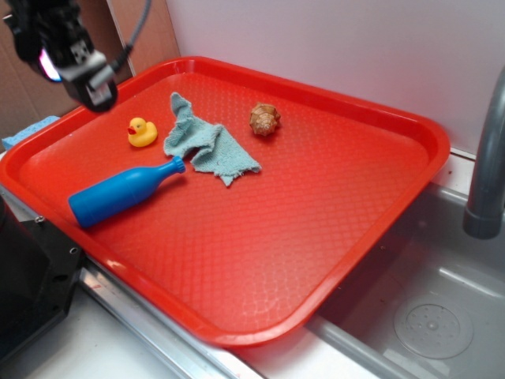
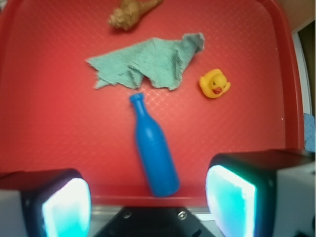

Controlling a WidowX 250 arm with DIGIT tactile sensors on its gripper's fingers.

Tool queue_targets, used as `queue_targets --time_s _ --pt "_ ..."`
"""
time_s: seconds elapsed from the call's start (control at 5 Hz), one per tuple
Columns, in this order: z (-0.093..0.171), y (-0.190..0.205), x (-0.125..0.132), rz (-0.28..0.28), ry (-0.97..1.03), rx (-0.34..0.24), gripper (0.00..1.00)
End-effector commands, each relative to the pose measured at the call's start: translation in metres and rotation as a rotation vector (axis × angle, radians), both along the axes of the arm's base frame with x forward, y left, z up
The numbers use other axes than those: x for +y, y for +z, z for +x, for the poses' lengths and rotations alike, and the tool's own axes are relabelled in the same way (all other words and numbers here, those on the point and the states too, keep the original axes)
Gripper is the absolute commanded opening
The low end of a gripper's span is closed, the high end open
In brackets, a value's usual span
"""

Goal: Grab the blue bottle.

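My gripper grabs the blue bottle around its middle [image 1: 123, 193] next for balance, since the bottle's wide body tapers to a thin neck [image 1: 166, 168].
The blue bottle [image 1: 122, 195] lies on its side near the front left of the red tray [image 1: 316, 237], its cap pointing toward a teal cloth. In the wrist view the blue bottle [image 2: 154, 153] lies lengthwise, base nearest the camera, well below and ahead of the pads. My gripper [image 1: 91, 85] hangs high near the tray's front left rim, above the bottle and apart from it. In the wrist view the gripper [image 2: 148, 203] is open, its two glowing pads [image 2: 66, 207] wide apart with nothing between them.
A yellow duck [image 1: 141, 132] sits behind the bottle, a crumpled teal cloth [image 1: 201, 142] lies beside its cap, and a brown shell-like toy [image 1: 265, 119] is farther back. A grey sink [image 1: 426, 308] and faucet pipe [image 1: 485, 158] are right of the tray. A black box [image 1: 31, 276] is at the front left.
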State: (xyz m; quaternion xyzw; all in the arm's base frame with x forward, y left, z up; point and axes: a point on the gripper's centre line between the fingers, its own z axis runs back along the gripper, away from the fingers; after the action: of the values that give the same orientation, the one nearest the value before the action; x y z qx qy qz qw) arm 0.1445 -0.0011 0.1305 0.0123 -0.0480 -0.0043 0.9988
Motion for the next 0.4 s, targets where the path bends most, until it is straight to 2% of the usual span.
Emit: queue_targets --time_s 0.0,0.2 --pt "0.006 -0.052 -0.002 0.092 -0.047 0.043 1.00" --pt "0.002 -0.078 -0.001 0.073 -0.096 0.084 1.00"
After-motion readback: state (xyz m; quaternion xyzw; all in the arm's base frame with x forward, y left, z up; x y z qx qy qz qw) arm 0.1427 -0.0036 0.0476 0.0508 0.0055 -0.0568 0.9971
